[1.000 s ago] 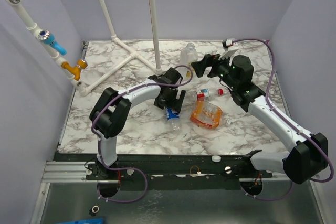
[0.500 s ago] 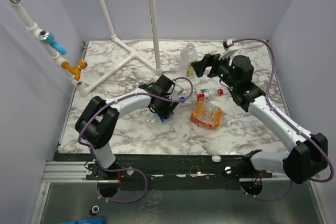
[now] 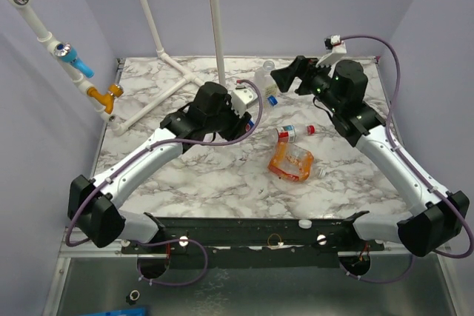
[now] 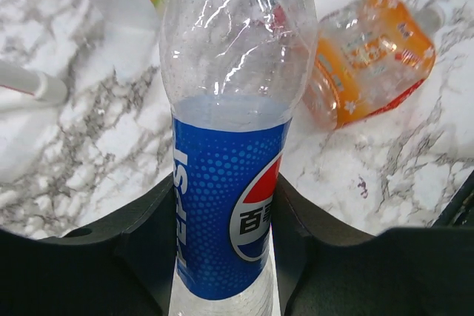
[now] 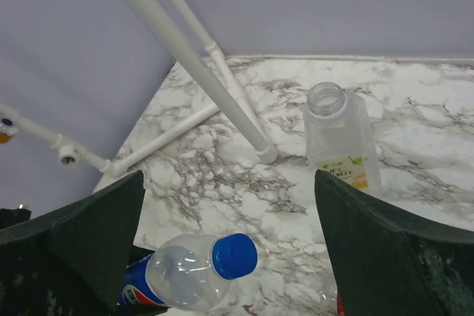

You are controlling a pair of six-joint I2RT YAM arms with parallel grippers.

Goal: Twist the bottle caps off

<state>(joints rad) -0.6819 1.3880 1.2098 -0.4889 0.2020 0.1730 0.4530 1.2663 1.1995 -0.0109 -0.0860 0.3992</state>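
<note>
Next, my right gripper grabs the blue cap end-on by its opposite sides to unscrew it while my left gripper holds the label steady.
My left gripper is shut on the Pepsi bottle, both fingers pressed against its blue label. In the top view the left gripper holds that bottle up off the table, its blue cap pointing at my right gripper. In the right wrist view the right gripper is open, and the blue cap sits low between its fingers, apart from both. The tall bottle stands upright with an open neck.
On the marble, a red-label bottle with a red cap and an orange bottle lie on their sides. One loose white cap lies at the front edge. A white pipe frame stands at the back left.
My left gripper closed on the Pepsi bottle lying on the table and lifted it almost straight up. The right gripper rose slightly and stayed open.
</note>
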